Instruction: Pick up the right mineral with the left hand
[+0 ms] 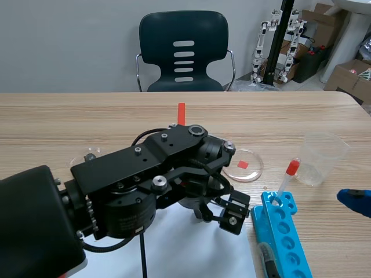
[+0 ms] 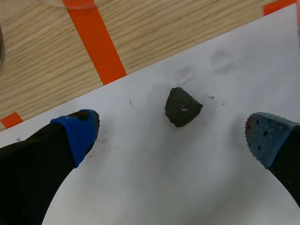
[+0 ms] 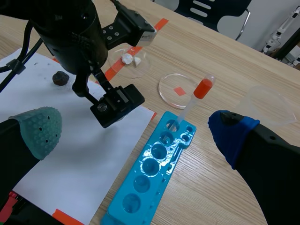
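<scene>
My left gripper grabs the dark mineral by its pointed corner and blunt side next, to lift it off the white paper.
A dark, angular mineral lies on the white paper, between and slightly ahead of the blue pads of my left gripper, which hangs open above it without touching. In the scene view the left arm covers that stone, and the left gripper points down over the paper. The right wrist view shows another dark mineral on the paper beside the left gripper. My right gripper is open and empty to the right of the blue rack; only its blue tip shows in the scene view.
The blue tube rack holds a red-capped tube. A petri dish with a red square sits behind it, a clear plastic cup to its right. Another dish holds white pieces. A chair stands behind the table.
</scene>
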